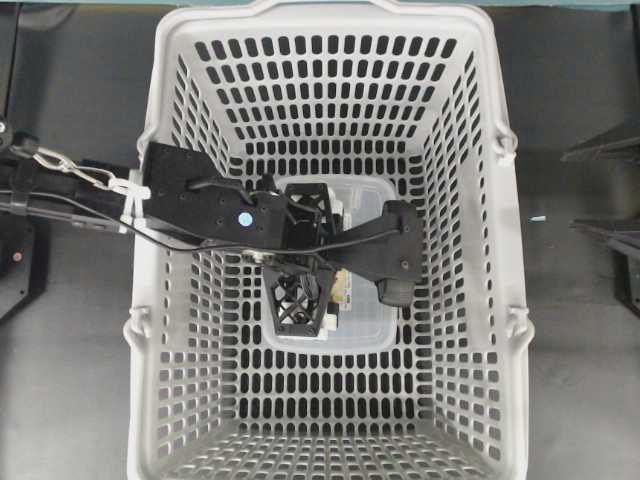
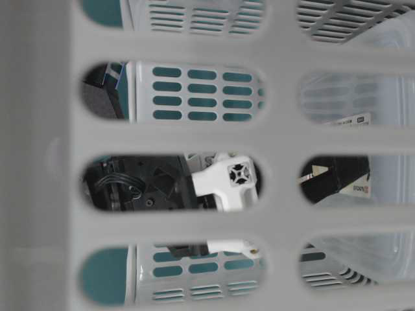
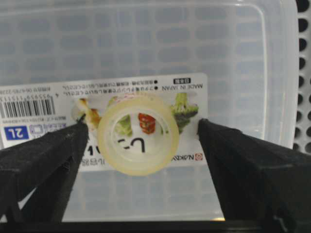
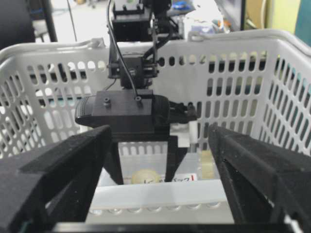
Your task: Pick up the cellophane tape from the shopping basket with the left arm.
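My left gripper's fingers stand beside the cellophane tape, low over the printed label (image 3: 197,92), so it is time to close on the tape now.
The cellophane tape (image 3: 137,166), a small pale yellow translucent ring, lies flat on the label of a clear container (image 3: 194,39) on the floor of the grey shopping basket (image 1: 150,150). My left gripper (image 3: 142,124) is open and reaches down into the basket, with one finger (image 3: 58,155) on each side of the roll and small gaps between them. The left arm (image 1: 200,200) hides part of the tape from overhead. The right wrist view shows the tape (image 4: 146,175) low under the left gripper. My right gripper (image 4: 160,128) is open and empty, facing the basket (image 4: 233,73).
The clear rectangular container (image 1: 365,200) with a printed label fills the middle of the basket floor. The basket's slotted walls (image 2: 194,133) rise high on all sides of the left gripper. The left arm's cables (image 1: 80,175) cross the basket's left rim.
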Available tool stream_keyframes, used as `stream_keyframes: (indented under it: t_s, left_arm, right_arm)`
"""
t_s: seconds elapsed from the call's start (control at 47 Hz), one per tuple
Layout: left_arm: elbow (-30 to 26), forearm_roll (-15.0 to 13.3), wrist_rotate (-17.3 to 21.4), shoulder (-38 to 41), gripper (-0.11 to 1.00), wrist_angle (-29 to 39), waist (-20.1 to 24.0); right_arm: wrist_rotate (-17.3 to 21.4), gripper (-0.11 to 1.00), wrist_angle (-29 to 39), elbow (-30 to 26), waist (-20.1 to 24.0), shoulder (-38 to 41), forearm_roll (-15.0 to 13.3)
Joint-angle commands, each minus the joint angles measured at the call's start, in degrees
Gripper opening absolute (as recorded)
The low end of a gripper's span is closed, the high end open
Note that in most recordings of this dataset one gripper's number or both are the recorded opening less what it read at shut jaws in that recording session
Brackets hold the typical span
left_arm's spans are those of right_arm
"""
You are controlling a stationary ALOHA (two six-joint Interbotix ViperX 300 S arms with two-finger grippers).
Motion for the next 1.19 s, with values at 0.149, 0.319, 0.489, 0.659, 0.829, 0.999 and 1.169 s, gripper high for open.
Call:
stream_keyframes:
  t_s: [0.149,0.319,0.489,0.659,0.829,0.999,1.169]
  left_arm:
    - [0.09,0.18,0.09,-0.35,0.88,-0.97,-0.09]
    - [-0.44,0.18,0.18,-0.7,0.61,-0.97,-0.18]
    - [-2.29,0.18,0.18,-2.55,0.5,0.35,-0.26]
    - [-6.59,0.18,0.09,-5.27,0.5,6.33,-0.18]
    - [-14.06,0.18,0.09,-6.24,0.5,15.12,-0.26]
    - [-22.24,0.18,0.0,-5.89,0.5,22.06,-0.35]
    - [-23.99,0.18,-0.09,-5.45,0.5,25.22,-0.44]
  right_arm:
    - [0.09,0.77,-0.88,-0.79,0.0,0.44,0.18]
    - [0.09,0.77,-0.88,-0.62,0.09,0.44,0.18]
    - [0.09,0.77,-0.88,-0.44,0.09,0.35,0.18]
    - [0.09,0.77,-0.88,-0.35,0.18,0.26,0.18]
    - [0.09,0.77,-0.88,-0.35,0.26,0.18,0.09]
    - [0.09,0.77,-0.88,-0.35,0.35,0.18,0.18]
    - [0.09,0.77,-0.88,-0.35,0.44,0.18,0.18]
